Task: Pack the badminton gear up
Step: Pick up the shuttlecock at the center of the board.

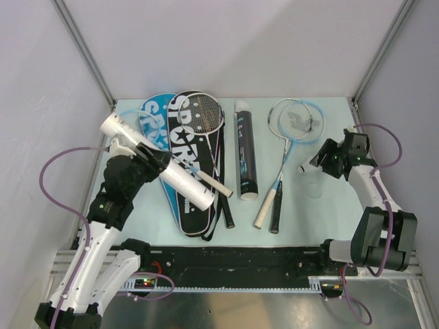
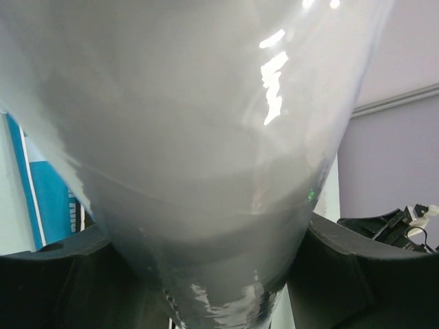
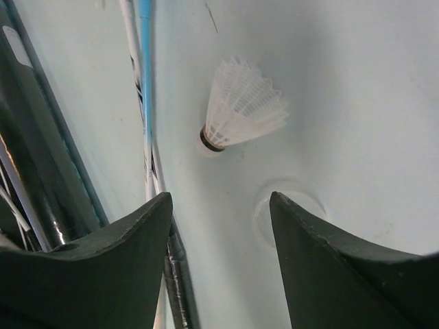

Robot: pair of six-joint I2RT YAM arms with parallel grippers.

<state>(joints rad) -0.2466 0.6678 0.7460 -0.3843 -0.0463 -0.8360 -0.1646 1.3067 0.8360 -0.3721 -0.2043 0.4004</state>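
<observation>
The white plastic shuttlecock's cork needs to stay free to enter the white tube [image 1: 180, 179], so I should next grab the shuttlecock by its mesh skirt [image 1: 311, 165] with my right gripper.
My left gripper [image 1: 149, 159] is shut on the white tube [image 1: 180, 179] and holds it tilted above the black "SPORT" cover [image 1: 188, 171]. In the left wrist view the tube [image 2: 206, 137] fills the frame between my fingers [image 2: 357, 274]. The black tube [image 1: 245, 151] lies mid-table. Two rackets [image 1: 204, 116] lie on the covers, and two rackets [image 1: 293, 122] lie to the right. My right gripper [image 1: 319, 163] is open just right of a white shuttlecock [image 1: 305, 168]. In the right wrist view the shuttlecock [image 3: 240, 110] lies on the table ahead of the open gripper [image 3: 219, 205].
A blue "SPORT" cover [image 1: 154, 116] lies under the black one at the back left. A clear round lid [image 1: 313, 188] lies near the shuttlecock, and it shows by my right finger [image 3: 291, 205]. Racket handles [image 1: 269, 209] point toward the near edge. Grey walls enclose the table.
</observation>
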